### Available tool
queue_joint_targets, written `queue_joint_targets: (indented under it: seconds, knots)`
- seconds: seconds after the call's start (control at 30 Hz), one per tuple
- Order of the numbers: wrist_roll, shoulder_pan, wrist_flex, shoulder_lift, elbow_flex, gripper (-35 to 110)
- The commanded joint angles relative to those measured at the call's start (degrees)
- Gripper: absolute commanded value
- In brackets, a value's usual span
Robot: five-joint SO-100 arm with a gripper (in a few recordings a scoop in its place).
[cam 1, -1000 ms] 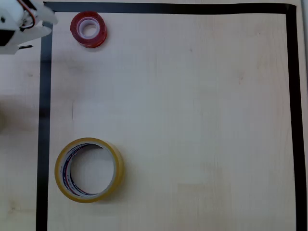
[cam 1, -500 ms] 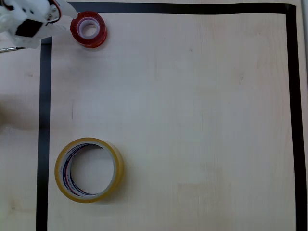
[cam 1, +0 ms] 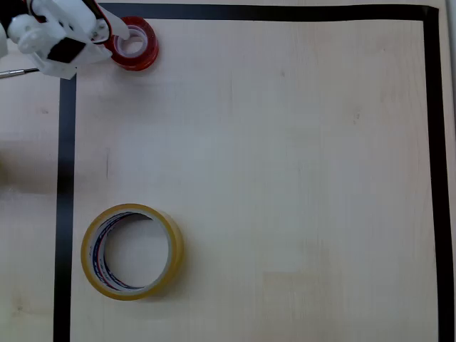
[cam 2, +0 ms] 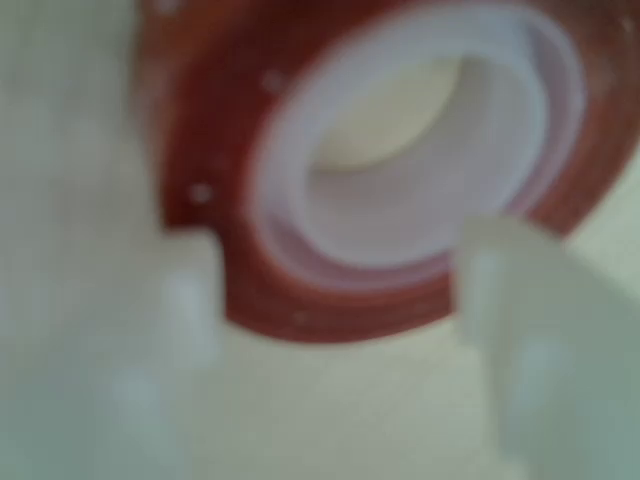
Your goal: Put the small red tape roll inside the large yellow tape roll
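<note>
My gripper should next grab the small red tape roll by its ring side [cam 1: 115, 48] to put it inside the large yellow tape roll.
The small red tape roll [cam 1: 141, 51] lies flat in the top left corner of the taped area, its whitish-pink core facing up. My white gripper [cam 1: 118, 33] reaches in from the left and covers the roll's left edge. In the wrist view the red roll [cam 2: 205, 120] looms close and blurred. My gripper [cam 2: 340, 270] is open, with one finger [cam 2: 185, 300] at the roll's outer wall and the other reaching over the core. The large yellow tape roll [cam 1: 176, 246] lies flat at the lower left, far from the gripper.
A black tape border [cam 1: 66, 178] frames the light wooden table [cam 1: 299, 178] on the left, top and right. The arm's white body [cam 1: 57, 39] sits over the border's top left corner. A thin rod [cam 1: 18, 72] pokes in at the left edge.
The gripper has moved right from outside the left border until its tips overlap the red roll. Both rolls have stayed where they were.
</note>
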Motion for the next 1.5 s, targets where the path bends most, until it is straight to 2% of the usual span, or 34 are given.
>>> queue_joint_targets:
  seconds: [0.0, 0.3, 1.07, 1.47]
  knots:
    - [0.1, 0.1, -1.1, 0.4, -4.0, 12]
    - [0.5, 0.1, -0.8, -0.1, -2.6, 12]
    - [0.0, 1.3, 9.6, 7.3, -7.6, 14]
    - [0.5, 1.5, 6.4, -1.9, -4.7, 17]
